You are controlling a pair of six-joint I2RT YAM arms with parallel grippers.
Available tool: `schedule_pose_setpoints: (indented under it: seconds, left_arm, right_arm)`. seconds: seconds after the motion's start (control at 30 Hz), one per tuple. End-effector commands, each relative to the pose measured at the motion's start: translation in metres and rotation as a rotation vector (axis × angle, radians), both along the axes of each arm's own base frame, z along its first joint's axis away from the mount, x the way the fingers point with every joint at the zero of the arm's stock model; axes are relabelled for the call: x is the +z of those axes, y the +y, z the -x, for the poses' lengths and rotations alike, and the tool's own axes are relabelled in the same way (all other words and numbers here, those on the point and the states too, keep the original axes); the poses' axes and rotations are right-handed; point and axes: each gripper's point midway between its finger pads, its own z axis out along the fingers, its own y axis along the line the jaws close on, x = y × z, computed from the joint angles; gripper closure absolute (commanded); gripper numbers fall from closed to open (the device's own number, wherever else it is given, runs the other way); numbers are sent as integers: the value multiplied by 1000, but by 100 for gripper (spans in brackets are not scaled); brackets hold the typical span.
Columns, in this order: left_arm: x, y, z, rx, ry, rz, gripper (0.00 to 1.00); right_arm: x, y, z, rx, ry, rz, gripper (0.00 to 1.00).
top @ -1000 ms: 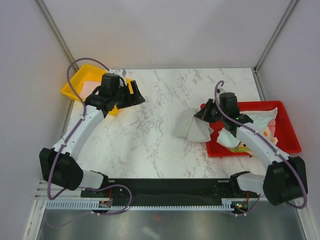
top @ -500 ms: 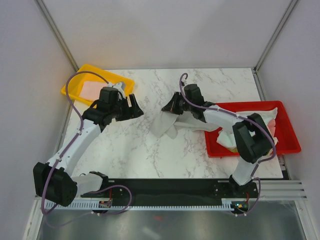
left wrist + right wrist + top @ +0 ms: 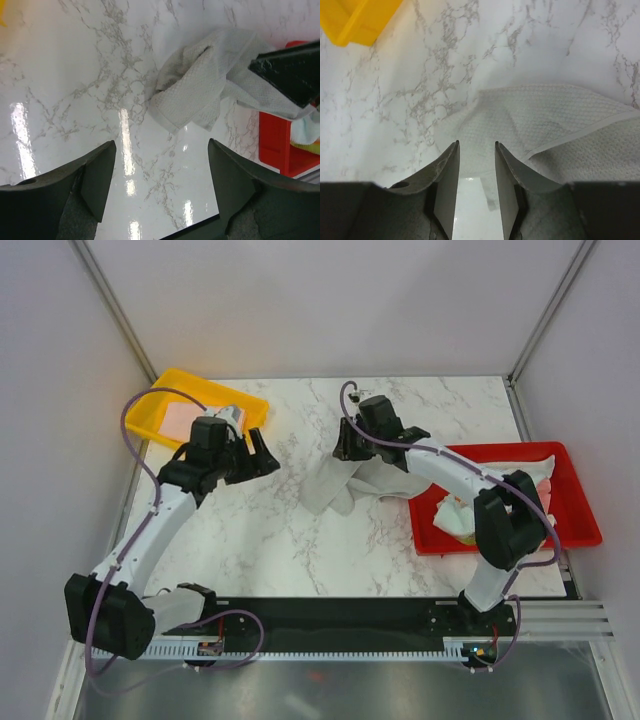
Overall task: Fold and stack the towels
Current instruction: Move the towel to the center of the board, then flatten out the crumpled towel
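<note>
I will fold the grey towel, so next my right gripper will grab the towel's edge away from the red tray. The hem beside that edge stays free for my left gripper.
A crumpled grey towel (image 3: pixel 345 485) lies on the marble table between the two arms, its right end reaching the red tray. It shows in the left wrist view (image 3: pixel 200 85) and in the right wrist view (image 3: pixel 545 120). My right gripper (image 3: pixel 345 445) hovers over the towel's far left part with its jaws a little apart and nothing between them (image 3: pixel 476 144). My left gripper (image 3: pixel 262 450) is wide open and empty over bare table left of the towel (image 3: pixel 162 142). A pale pink towel (image 3: pixel 185 420) lies flat in the yellow tray. Mint and cream-orange towels (image 3: pixel 455 515) lie in the red tray.
The yellow tray (image 3: pixel 160 405) stands at the far left corner, just behind my left gripper. The red tray (image 3: pixel 580 530) stands at the right edge with more bunched cloths (image 3: pixel 530 480) in it. Grey walls close in the table on three sides.
My right gripper carried the grey towel from the red tray leftward onto the table, then parted its jaws slightly. My left gripper moved slightly toward the front and left.
</note>
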Motion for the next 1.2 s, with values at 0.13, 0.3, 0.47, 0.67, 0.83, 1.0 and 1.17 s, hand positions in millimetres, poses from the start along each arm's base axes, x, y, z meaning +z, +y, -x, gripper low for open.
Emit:
schedule_pose_setpoints:
  seconds: [0.13, 0.3, 0.47, 0.67, 0.83, 1.0, 1.17]
  left_arm:
    - [67, 44, -15, 153, -142, 176, 16]
    - [55, 47, -27, 173, -54, 257, 16]
    - [42, 68, -35, 237, -17, 298, 16]
    - [44, 67, -33, 216, -38, 302, 16]
    - [38, 67, -35, 217, -39, 300, 17]
    - [24, 67, -36, 212, -31, 288, 17]
    - [13, 68, -33, 202, -32, 265, 19]
  right_arm:
    - [-13, 44, 72, 419, -252, 331, 58]
    - [-39, 72, 91, 554, -299, 432, 58]
    - [-72, 77, 100, 594, -275, 532, 56]
    - [-113, 55, 96, 536, -202, 663, 55]
    - [-122, 56, 93, 532, -212, 670, 55]
    - [-123, 55, 86, 513, -209, 660, 78]
    - [-91, 57, 71, 427, -216, 586, 100]
